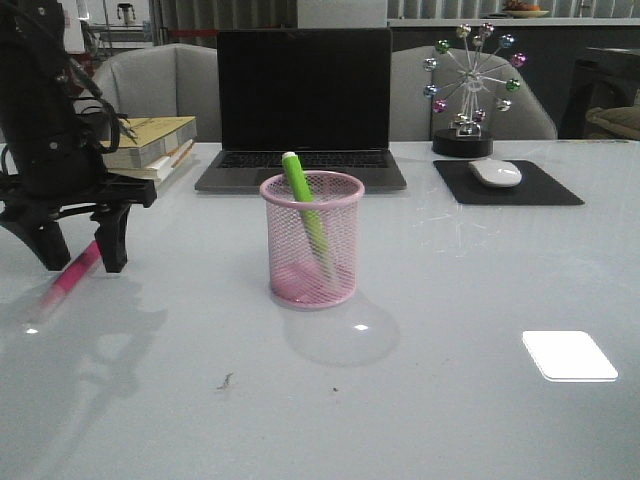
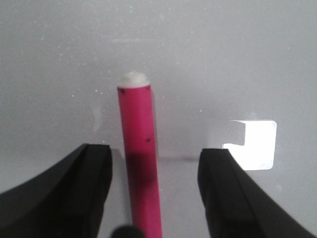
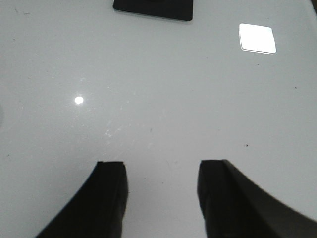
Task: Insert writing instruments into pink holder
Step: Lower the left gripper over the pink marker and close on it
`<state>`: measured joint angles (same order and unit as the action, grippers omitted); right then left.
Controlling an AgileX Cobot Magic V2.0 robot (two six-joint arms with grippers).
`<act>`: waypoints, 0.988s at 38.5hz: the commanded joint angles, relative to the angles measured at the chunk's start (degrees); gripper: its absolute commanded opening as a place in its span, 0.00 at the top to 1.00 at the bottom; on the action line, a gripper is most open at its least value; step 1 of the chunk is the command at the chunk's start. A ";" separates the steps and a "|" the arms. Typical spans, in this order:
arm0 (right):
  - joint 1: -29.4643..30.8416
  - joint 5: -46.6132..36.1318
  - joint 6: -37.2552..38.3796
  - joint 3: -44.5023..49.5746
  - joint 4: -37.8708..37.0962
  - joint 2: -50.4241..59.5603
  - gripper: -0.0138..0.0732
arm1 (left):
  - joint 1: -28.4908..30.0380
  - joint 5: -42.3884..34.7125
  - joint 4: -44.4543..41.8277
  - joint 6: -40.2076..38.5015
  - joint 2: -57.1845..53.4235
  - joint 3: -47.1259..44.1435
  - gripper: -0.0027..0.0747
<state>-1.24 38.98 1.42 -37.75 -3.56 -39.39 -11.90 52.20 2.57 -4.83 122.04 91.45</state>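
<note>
My left gripper's fingers are at table level next to the pink highlighter's body (image 1: 82,262), so it needs to close on the body of the pink highlighter now.
The pink wire-mesh holder (image 1: 311,240) stands in the middle of the table with the green highlighter (image 1: 305,208) leaning inside it, its whitish cap sticking out above the rim. The hot pink highlighter (image 1: 70,275) lies flat on the table at the left. My left gripper (image 1: 82,258) is low over it and open, one finger on each side of the pink barrel (image 2: 141,158) with gaps to both; the marker's whitish cap (image 2: 133,78) points away from the fingers. My right gripper (image 3: 161,168) is open over bare table, out of the front view.
A laptop (image 1: 303,110) stands behind the holder. A stack of books (image 1: 150,145) lies at the back left. A mouse (image 1: 495,173) on a black pad (image 1: 510,185) and a beaded desk ornament (image 1: 470,90) are at the back right.
</note>
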 commanded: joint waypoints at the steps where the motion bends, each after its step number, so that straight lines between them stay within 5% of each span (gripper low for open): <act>1: 0.33 -3.80 -0.07 -1.58 1.48 0.22 0.33 | -0.41 -1.42 0.31 -0.55 -2.74 1.75 0.39; 16: 0.33 -3.80 -0.07 -1.58 5.05 0.22 0.33 | -0.41 -1.93 0.31 -0.55 -0.93 1.75 0.40; 19: 0.33 -3.80 -0.07 -1.58 5.05 0.22 0.33 | -0.41 -1.81 0.31 -0.55 -0.30 1.75 0.48; 26: 0.33 -3.85 -0.07 -1.58 5.04 0.22 0.33 | -0.52 -1.50 0.31 -0.55 0.86 1.75 0.85; 38: 0.33 -3.85 -0.07 -1.58 5.04 0.22 0.33 | -0.65 0.12 0.31 -0.35 0.51 4.68 0.84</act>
<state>-1.24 38.98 1.50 -37.75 1.37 -39.39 -11.90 51.50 2.15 -4.86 124.47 94.10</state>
